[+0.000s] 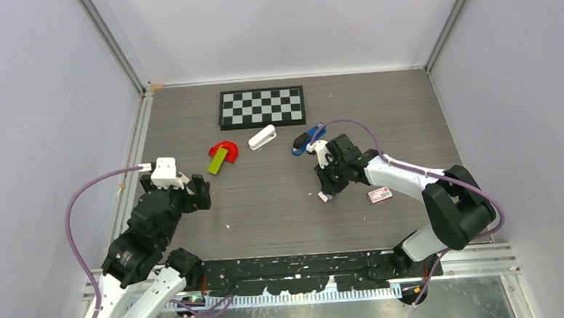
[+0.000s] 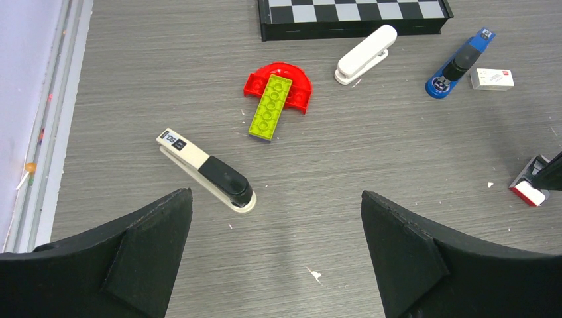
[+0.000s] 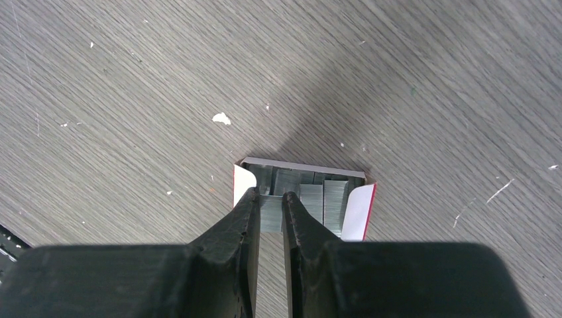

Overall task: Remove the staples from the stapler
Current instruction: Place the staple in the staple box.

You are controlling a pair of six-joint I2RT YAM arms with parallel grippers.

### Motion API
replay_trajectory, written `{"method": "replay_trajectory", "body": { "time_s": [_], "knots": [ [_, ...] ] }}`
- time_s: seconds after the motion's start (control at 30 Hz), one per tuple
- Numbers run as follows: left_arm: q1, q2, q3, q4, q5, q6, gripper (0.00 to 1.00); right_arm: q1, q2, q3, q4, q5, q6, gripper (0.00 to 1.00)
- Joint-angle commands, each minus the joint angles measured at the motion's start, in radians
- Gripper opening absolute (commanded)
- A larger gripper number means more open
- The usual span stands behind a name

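Note:
The staple strip stands over the open box, between the box's white end flaps, and would rest inside the box, so my right gripper releases it now.
The blue stapler (image 1: pixel 309 139) (image 2: pixel 457 64) lies closed on the table, just behind my right arm. My right gripper (image 3: pixel 270 199) (image 1: pixel 326 188) points down over a small open red-and-white box (image 3: pixel 356 212) (image 1: pixel 325 196) filled with silver staple strips. It is shut on one strip of staples (image 3: pixel 272 215), which stands between the fingertips at the box's near left corner. My left gripper (image 2: pixel 276 199) (image 1: pixel 195 190) hangs wide open over bare table at the left, with nothing between its fingers.
A black-and-cream stapler (image 2: pixel 207 171) lies just ahead of the left gripper. Farther back lie a green brick (image 2: pixel 270 106) on a red curved piece (image 2: pixel 291 76), a white stapler (image 2: pixel 366 54) and a chessboard (image 1: pixel 262 106). Closed staple boxes lie beside the blue stapler (image 2: pixel 492 79) and under the right arm (image 1: pixel 379 195).

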Motion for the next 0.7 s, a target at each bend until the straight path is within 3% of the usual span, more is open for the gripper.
{"method": "replay_trajectory", "body": {
  "time_s": [0.0,0.47,0.67],
  "knots": [
    [0.006,0.005,-0.004,0.043,0.011,0.006,1.0,0.008,0.004,0.034,0.005,0.002,-0.014,0.16],
    [0.011,0.005,-0.004,0.045,0.014,0.005,1.0,0.008,-0.013,0.037,0.008,0.001,-0.014,0.34],
    [0.014,0.008,-0.004,0.045,0.021,0.005,1.0,0.008,-0.05,0.049,0.001,-0.016,-0.027,0.35]
  ]
}}
